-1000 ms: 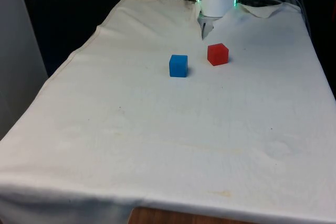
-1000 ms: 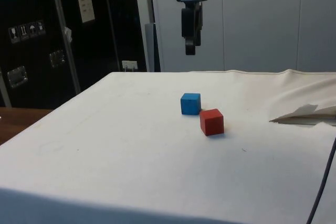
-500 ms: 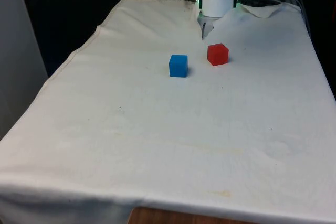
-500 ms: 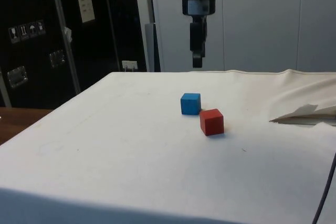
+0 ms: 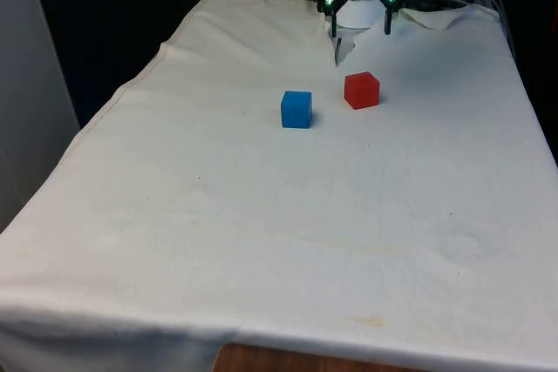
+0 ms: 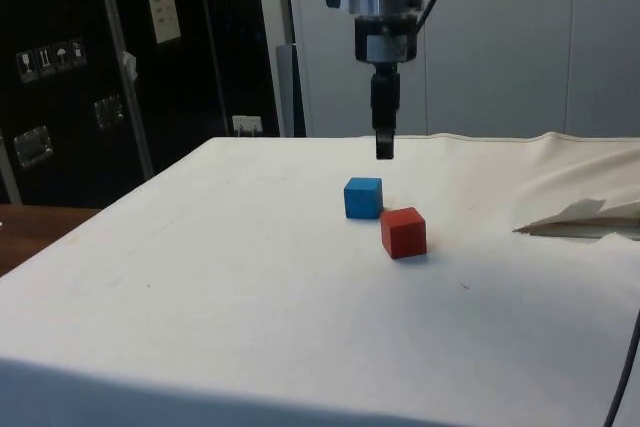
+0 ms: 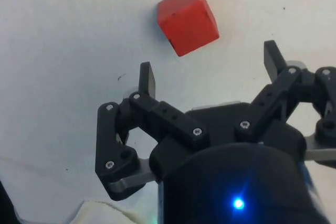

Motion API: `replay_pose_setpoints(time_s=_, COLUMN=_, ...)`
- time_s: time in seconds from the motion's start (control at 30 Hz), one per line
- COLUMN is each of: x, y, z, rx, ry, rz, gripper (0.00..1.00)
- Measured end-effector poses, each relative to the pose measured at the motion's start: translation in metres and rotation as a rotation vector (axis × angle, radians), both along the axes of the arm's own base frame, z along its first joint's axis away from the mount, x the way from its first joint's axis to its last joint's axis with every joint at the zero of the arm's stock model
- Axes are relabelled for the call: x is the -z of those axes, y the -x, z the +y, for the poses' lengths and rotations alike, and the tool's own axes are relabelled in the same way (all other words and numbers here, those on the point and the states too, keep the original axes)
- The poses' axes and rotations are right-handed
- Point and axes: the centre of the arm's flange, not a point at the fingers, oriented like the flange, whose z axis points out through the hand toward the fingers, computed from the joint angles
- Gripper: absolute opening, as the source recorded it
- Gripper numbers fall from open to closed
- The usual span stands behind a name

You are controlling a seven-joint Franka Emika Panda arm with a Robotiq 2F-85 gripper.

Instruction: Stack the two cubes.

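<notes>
The red cube (image 5: 361, 91) has to be stacked on the blue cube (image 5: 296, 109). My gripper should next grab the red cube by two opposite sides.
A red cube (image 5: 361, 91) (image 6: 403, 232) rests on the white cloth, tilted a little off square. Beside it, toward the front view's left and a bit nearer the camera, sits a blue cube (image 5: 296, 109) (image 6: 363, 197); the two stand apart. My gripper (image 5: 359, 23) (image 6: 385, 144) hangs in the air above the cloth, just beyond the red cube at the far end. It is open, with nothing between its fingers. In the wrist view the red cube (image 7: 188, 19) lies just ahead of the gripper (image 7: 210, 69).
A raised fold of cloth (image 5: 436, 16) (image 6: 580, 215) lies at the far end on the front view's right. A black cable (image 6: 620, 367) hangs at the side view's right edge. Bare cloth (image 5: 288, 233) stretches toward the near edge.
The gripper has come down and moved closer to the cubes; its open fingers now show in the front view. Both cubes have stayed put.
</notes>
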Motion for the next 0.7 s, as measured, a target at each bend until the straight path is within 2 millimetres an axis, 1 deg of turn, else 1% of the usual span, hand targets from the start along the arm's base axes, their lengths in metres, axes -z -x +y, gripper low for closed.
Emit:
replay_pose_setpoints(time_s=0.03, x=0.0, y=0.0, z=0.0, rx=0.0, ry=0.0, rz=0.0, gripper=1.0)
replay_pose_setpoints(time_s=0.2, x=0.019, y=0.003, z=0.0, rx=-0.014, ry=0.002, rz=0.003, gripper=1.0)
replay_pose_setpoints(time_s=0.3, x=0.024, y=0.004, z=0.0, rx=-0.018, ry=0.002, rz=0.004, gripper=1.0)
replay_pose_setpoints(time_s=0.37, x=0.032, y=0.005, z=0.0, rx=-0.024, ry=0.003, rz=0.009, gripper=1.0)
replay_pose_setpoints(time_s=0.4, x=0.032, y=0.005, z=0.0, rx=-0.024, ry=0.003, rz=0.009, gripper=1.0)
replay_pose_setpoints(time_s=0.7, x=0.058, y=0.011, z=0.001, rx=-0.048, ry=0.006, rz=0.011, gripper=1.0)
